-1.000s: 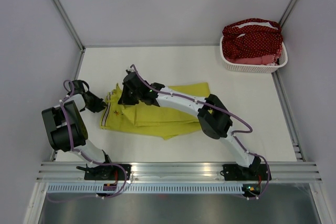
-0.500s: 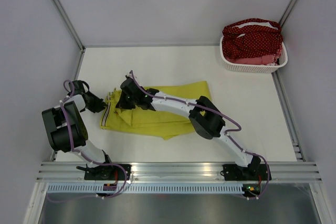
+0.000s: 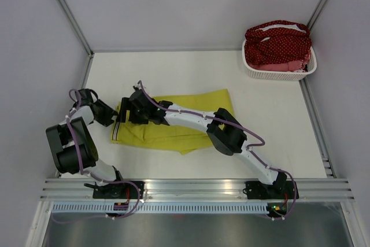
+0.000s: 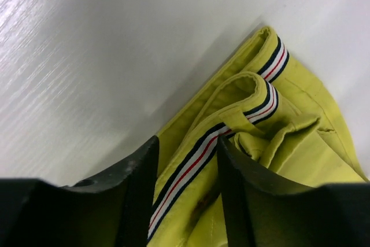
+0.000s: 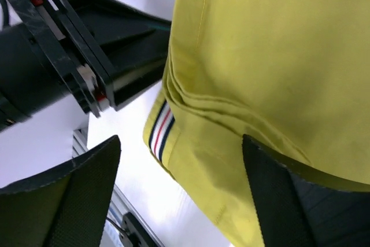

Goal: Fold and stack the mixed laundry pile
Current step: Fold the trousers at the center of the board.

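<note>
The yellow-green garment's plain folded edge is at the opposite end from the striped band, and my right gripper will grab it next to fold the garment. My left gripper will pinch the edge (image 3: 127,122) (image 5: 186,102) at the striped band.
The yellow-green garment (image 3: 179,125) lies folded flat on the white table, its striped band (image 4: 199,154) at the left end. My left gripper (image 3: 114,117) is at that end. In the left wrist view its jaws (image 4: 188,148) stand apart, with the band and a fold of cloth lying loose between them. My right gripper (image 3: 130,110) hovers over the same corner. It is wide open (image 5: 180,143) and nothing is pinched between its fingers. The rest of the laundry pile, a dark red white-dotted cloth (image 3: 276,44) over a salmon-pink piece (image 3: 286,66), fills the basket.
A white perforated basket (image 3: 278,76) stands at the back right corner. Metal frame posts and grey walls close in the table (image 3: 173,73) on three sides. The rail with both arm bases runs along the near edge (image 3: 196,188).
My right gripper has moved left across the garment and opened, letting the cloth drop flat. My left gripper's jaws have widened around the striped band.
</note>
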{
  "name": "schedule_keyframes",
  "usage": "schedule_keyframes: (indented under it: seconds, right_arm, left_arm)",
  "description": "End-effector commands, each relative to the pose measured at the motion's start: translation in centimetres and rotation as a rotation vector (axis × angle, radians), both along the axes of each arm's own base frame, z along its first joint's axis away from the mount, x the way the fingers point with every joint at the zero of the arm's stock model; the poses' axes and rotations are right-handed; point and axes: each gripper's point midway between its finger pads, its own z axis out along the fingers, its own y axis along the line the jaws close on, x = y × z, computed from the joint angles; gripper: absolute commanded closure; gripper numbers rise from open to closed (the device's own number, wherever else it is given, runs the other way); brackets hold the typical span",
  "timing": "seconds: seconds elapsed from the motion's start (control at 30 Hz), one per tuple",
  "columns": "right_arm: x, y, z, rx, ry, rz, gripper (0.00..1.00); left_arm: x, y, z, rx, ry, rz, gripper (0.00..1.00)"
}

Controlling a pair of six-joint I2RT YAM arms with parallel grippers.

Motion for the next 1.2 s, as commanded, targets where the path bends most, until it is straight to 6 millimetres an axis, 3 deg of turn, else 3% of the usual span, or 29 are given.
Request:
schedule_keyframes:
  seconds: [0.0,0.07,0.2,0.27,0.3,0.37,0.4,0.47,0.5,0.53,0.57,0.6,0.67,0.7,0.77,0.8,0.93,1.0,1.07,1.17]
  right_arm:
    - [-0.6,-0.6,8.0,0.086,-0.136,0.041,0.08]
    - [-0.6,-1.5,9.9,0.100,-0.192,0.048,0.07]
    - [-1.1,-5.3,14.5,0.110,-0.309,0.018,0.02]
    - [-1.0,-6.8,15.7,0.109,-0.336,0.003,0.02]
    - [-1.3,-8.4,16.3,0.102,-0.348,0.000,0.02]
    - [-0.5,-12.0,16.0,0.084,-0.325,-0.049,0.02]
    - [1.3,-14.1,15.9,0.083,-0.323,-0.095,0.02]
    - [1.9,-18.1,14.4,0.051,-0.304,-0.140,0.02]
    - [3.7,-20.7,13.6,0.007,-0.318,-0.188,0.02]
    - [4.1,-22.5,12.9,-0.029,-0.315,-0.215,0.02]
    - [4.5,-25.0,11.9,-0.085,-0.319,-0.258,0.02]
    - [5.7,-27.8,10.8,-0.146,-0.307,-0.304,0.02]
    - [6.0,-31.2,8.8,-0.231,-0.290,-0.321,0.02]
    - [6.7,-33.7,7.6,-0.279,-0.259,-0.348,0.02]
    - [6.4,-36.4,5.0,-0.363,-0.216,-0.338,0.02]
    - [6.6,-38.8,3.7,-0.415,-0.175,-0.369,0.02]
    - [6.0,-44.1,-1.0,-0.528,-0.068,-0.412,0.02]
    - [6.1,-46.3,-2.3,-0.557,-0.039,-0.453,0.02]
    - [5.2,-48.0,-4.4,-0.595,0.010,-0.464,0.02]
    - [4.0,-48.4,-6.3,-0.563,0.053,-0.425,0.02]
  left_arm:
    - [-0.1,0.1,2.6,0.022,-0.028,0.024,0.48]
    - [-0.5,0.6,3.3,0.049,-0.013,0.044,0.45]
    - [-0.5,1.9,6.9,0.120,-0.045,0.097,0.31]
    - [-0.1,2.0,8.8,0.134,-0.087,0.086,0.24]
    - [-0.3,1.7,9.4,0.131,-0.092,0.082,0.12]
    - [-0.1,0.9,11.9,0.116,-0.170,0.055,0.00]
    - [0.0,0.0,12.7,0.094,-0.200,0.025,0.00]
    - [0.1,-1.2,14.5,0.095,-0.257,-0.006,0.00]
    - [0.4,-3.0,15.1,0.090,-0.275,-0.053,0.00]
    - [0.5,-4.1,15.7,0.089,-0.295,-0.083,0.00]
    - [0.8,-6.6,16.2,0.079,-0.310,-0.156,0.00]
    - [0.9,-7.9,16.3,0.077,-0.313,-0.188,0.00]
    - [1.1,-11.0,15.6,0.080,-0.295,-0.279,0.00]
    - [1.0,-11.8,15.0,0.086,-0.278,-0.305,0.00]
    - [0.7,-12.2,12.6,0.085,-0.214,-0.328,0.00]
    - [0.7,-11.9,11.6,0.099,-0.187,-0.319,0.00]
    - [-0.7,-10.6,6.7,0.146,-0.041,-0.293,0.00]
    - [-1.1,-9.5,5.0,0.190,0.016,-0.269,0.00]
    - [-1.3,-8.6,4.1,0.230,0.048,-0.251,0.00]
    - [-1.6,-7.2,2.6,0.299,0.108,-0.231,0.00]
